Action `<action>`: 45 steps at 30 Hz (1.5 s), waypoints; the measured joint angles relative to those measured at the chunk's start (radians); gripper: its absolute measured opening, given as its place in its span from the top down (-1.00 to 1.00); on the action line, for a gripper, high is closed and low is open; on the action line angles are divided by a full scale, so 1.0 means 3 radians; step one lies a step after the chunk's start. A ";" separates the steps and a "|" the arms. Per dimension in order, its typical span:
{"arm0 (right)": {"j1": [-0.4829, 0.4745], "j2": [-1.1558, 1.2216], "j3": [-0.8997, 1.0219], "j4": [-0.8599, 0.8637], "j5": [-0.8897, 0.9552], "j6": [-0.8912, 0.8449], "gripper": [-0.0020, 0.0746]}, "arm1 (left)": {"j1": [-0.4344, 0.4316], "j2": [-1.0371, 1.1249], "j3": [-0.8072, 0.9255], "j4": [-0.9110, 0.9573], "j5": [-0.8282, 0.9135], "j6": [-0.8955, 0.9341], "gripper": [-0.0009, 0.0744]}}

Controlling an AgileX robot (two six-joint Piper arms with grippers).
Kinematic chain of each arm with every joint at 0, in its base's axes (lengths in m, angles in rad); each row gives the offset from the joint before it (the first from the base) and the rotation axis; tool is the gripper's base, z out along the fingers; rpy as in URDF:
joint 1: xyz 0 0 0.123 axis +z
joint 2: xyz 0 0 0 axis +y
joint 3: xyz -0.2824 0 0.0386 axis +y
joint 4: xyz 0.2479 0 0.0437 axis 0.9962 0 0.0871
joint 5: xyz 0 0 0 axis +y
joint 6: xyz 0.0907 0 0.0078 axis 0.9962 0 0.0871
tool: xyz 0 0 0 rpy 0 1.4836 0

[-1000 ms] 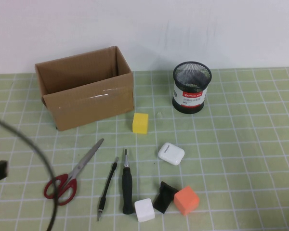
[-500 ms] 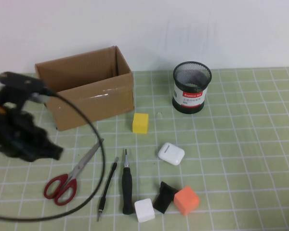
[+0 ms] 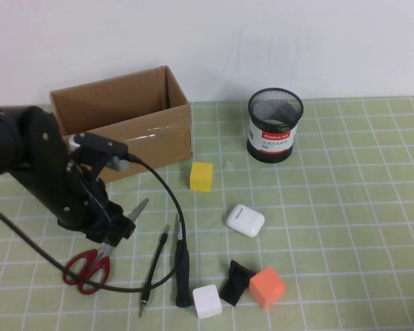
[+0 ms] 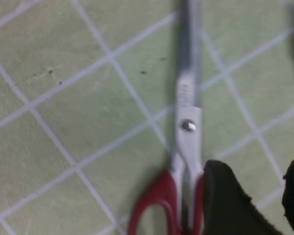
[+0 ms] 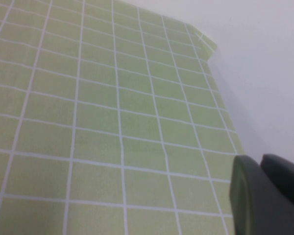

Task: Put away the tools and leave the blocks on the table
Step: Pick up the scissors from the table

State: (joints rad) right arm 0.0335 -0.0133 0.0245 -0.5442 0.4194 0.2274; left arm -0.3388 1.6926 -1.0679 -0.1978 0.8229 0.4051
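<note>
I should next pick up the red-handled scissors with my left gripper by the pivot near their middle, because long blades reach out opposite the red loops.
The red-handled scissors [image 3: 90,265] lie on the table [image 3: 345,207] at front left, blades pointing toward the box; they also show in the left wrist view [image 4: 188,126]. My left gripper [image 3: 116,231] hangs low over their pivot, open and empty [image 4: 264,205], one finger [image 4: 225,203] beside the red handle. The thin black pen-like tool [image 3: 155,265] and the black screwdriver [image 3: 183,265] lie right of the scissors. The yellow block [image 3: 201,176], white block [image 3: 207,301] and orange block [image 3: 267,287] sit on the table. My right gripper [image 5: 257,164] is shut and empty above bare table, outside the high view.
An open cardboard box [image 3: 121,131] stands at the back left. A black mesh pen cup [image 3: 274,124] stands at the back centre. A white earbud case [image 3: 245,221] and a small black wedge [image 3: 234,281] lie among the blocks. The left arm's cable loops over the pen-like tool.
My left arm has swung in from the left edge and come down over the scissors. Nothing on the table has moved.
</note>
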 joint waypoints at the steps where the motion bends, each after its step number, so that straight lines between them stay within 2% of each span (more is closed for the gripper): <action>1: 0.0000 0.0000 0.0000 0.0000 0.0000 0.0000 0.97 | -0.0003 0.0053 -0.0003 0.0023 -0.0034 -0.0031 0.34; 9: 0.0000 0.0000 0.0000 0.0000 0.0000 0.0000 0.97 | -0.0003 0.0276 -0.0003 0.0045 -0.0385 -0.0196 0.31; 25: 0.0000 0.0000 0.0000 0.0000 0.0000 0.0000 0.97 | -0.0020 0.0512 -0.0037 0.0129 -0.0477 -0.0179 0.31; 28: 0.0000 0.0000 0.0000 0.0000 0.0000 0.0000 0.97 | -0.0020 0.0512 -0.0037 0.0136 -0.0477 -0.0179 0.41; 34: 0.0000 0.0000 0.0000 0.0000 0.0000 0.0000 0.97 | -0.0020 0.0516 -0.0037 0.0175 -0.0492 -0.0169 0.75; 45: 0.0000 0.0000 0.0000 0.0000 0.0000 0.0000 0.97 | -0.0020 0.0516 -0.0037 0.0232 -0.0492 -0.0219 0.76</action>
State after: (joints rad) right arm 0.0335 -0.0133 0.0245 -0.5442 0.4194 0.2274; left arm -0.3450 1.8474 -1.0789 -0.1281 0.6753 0.3393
